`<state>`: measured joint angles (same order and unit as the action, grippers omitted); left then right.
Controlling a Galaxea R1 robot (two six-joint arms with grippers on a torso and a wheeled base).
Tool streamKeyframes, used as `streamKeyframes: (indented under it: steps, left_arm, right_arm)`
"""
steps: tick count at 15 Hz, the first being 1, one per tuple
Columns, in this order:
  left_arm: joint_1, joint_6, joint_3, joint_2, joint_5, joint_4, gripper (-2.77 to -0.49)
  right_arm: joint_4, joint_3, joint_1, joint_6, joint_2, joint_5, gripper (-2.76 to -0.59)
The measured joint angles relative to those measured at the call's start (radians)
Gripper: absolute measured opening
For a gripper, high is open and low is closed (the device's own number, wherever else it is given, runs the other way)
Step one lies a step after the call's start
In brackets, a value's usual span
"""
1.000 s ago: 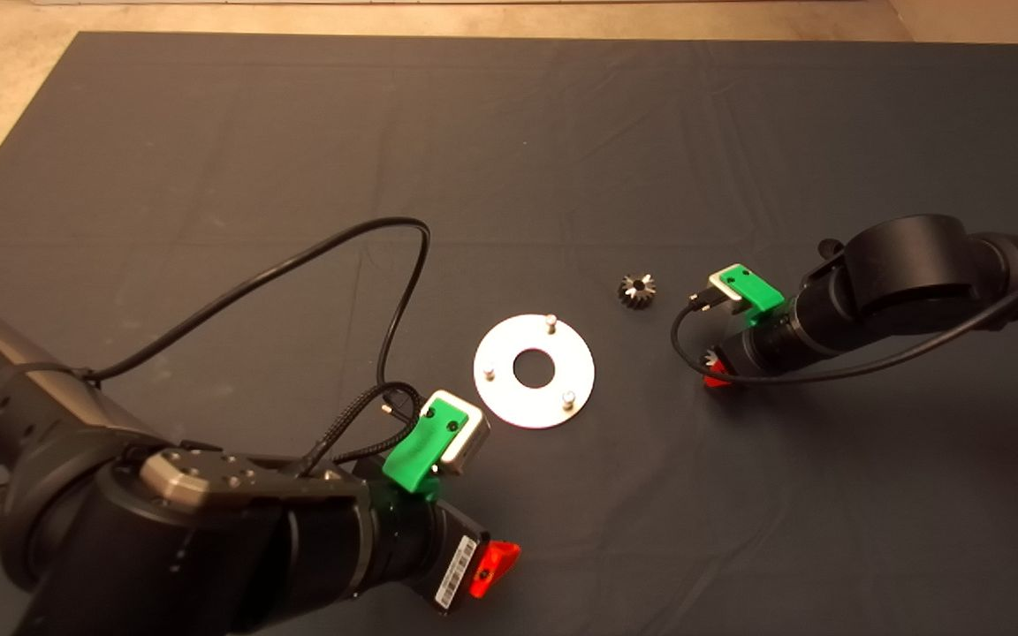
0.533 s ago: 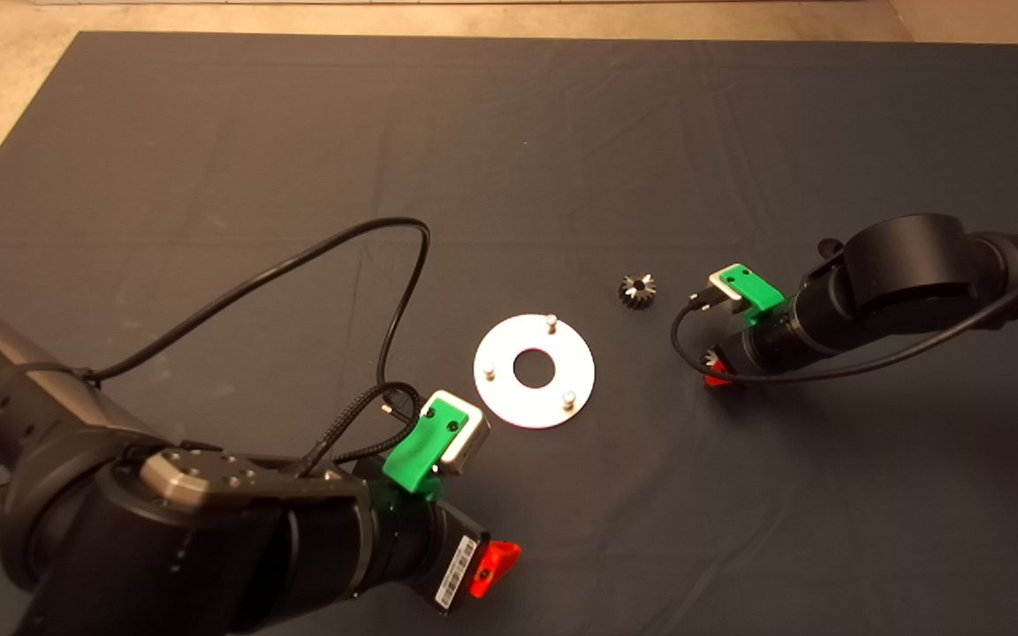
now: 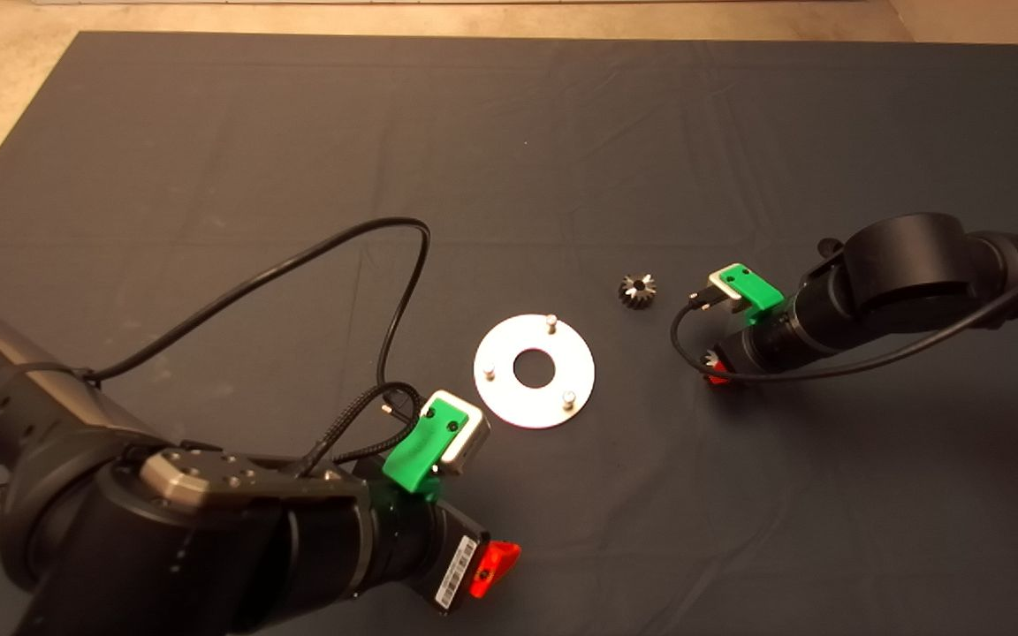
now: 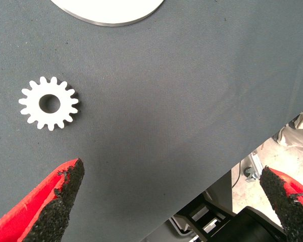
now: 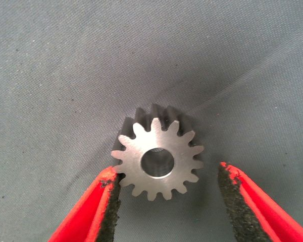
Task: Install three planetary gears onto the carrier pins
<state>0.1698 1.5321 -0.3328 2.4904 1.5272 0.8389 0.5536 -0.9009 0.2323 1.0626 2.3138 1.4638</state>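
Note:
The planetary gear's center hole [image 5: 157, 163] has to stay free to slide onto a carrier pin, so the right gripper should next grab the planetary gear by its outer teeth [image 5: 196, 164].
The silver disc [image 3: 509, 393] lies mid-mat, its three carrier pins [image 3: 550, 322] bare. One dark planetary gear [image 3: 637, 291] rests flat on the mat to the right of the disc. A second gear [image 5: 158, 159] lies flat between the fingers of my right gripper [image 5: 167, 174], which is closing; one pad [image 5: 110, 189] touches its teeth and the other stands a little apart. A third gear [image 4: 48, 103] lies flat near the disc's edge [image 4: 111, 12], ahead of my left gripper [image 4: 171, 170], which hangs wide open and holds nothing.
A black cable [image 3: 315, 256] loops over the mat left of the disc. The left arm [image 3: 208, 530] fills the lower left corner. Beyond the mat's near edge the left wrist view shows floor and a black frame [image 4: 227, 222].
Less of the right gripper's red finger shows in the head view than a second ago. The left arm, the disc and the loose gears have not moved.

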Motion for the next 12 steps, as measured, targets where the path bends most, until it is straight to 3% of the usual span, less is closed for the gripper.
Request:
streamKeyframes:
  steps: [12]
  left_arm:
    - [0.0, 0.0, 0.0, 0.0, 0.0, 0.0, -0.75]
  right_arm:
    - [0.001, 0.0, -0.016, 0.0, 0.0, -0.003, -2.36]
